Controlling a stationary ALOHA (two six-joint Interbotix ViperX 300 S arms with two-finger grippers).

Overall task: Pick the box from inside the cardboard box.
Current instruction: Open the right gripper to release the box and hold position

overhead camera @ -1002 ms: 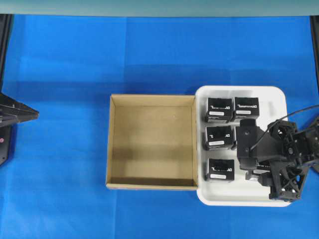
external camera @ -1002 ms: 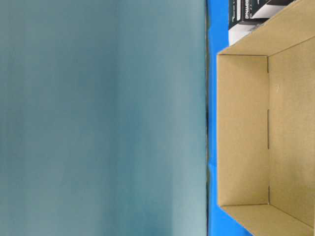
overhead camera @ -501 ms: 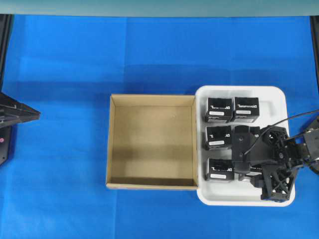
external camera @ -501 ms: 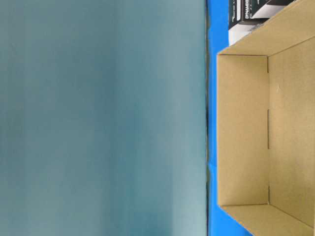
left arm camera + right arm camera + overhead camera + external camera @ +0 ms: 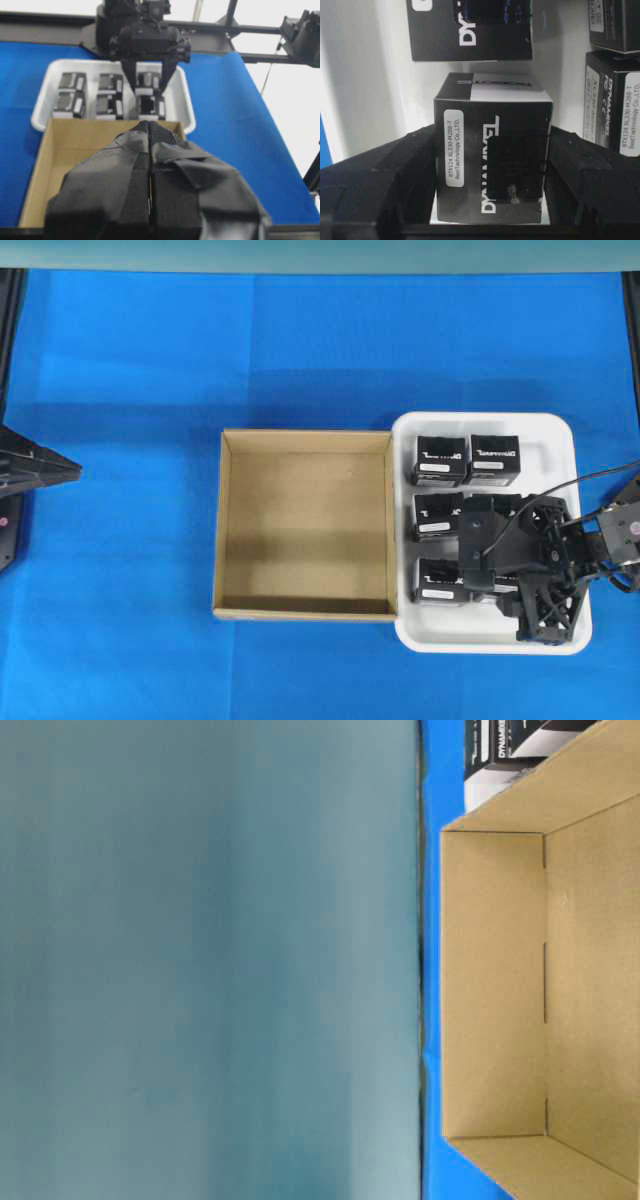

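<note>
I should open my right gripper now, because the black box it is holding is low in the white tray, next to the other boxes.
The cardboard box (image 5: pixel 305 437) lies open at the table's middle, and its brown floor is bare in the overhead view and in the table-level view (image 5: pixel 490 980). One small black box (image 5: pixel 492 150) with white lettering sits between the pads (image 5: pixel 410 170) of my right gripper (image 5: pixel 492 165), which touch both its sides. That gripper (image 5: pixel 492 575) hangs over the white tray's lower right part and hides the held box from above. My left gripper (image 5: pixel 150 131) is shut and empty, parked at the far left (image 5: pixel 40 468).
A white rounded tray (image 5: pixel 480 640) touches the cardboard box's right wall. Several more black boxes (image 5: pixel 441 460) stand in it in rows, close to the held one (image 5: pixel 470 30). Blue cloth covers the table around.
My right arm has moved left and slightly toward the tray's front, now covering more of the lower boxes. Its jaws keep the same width. The left arm has not moved.
</note>
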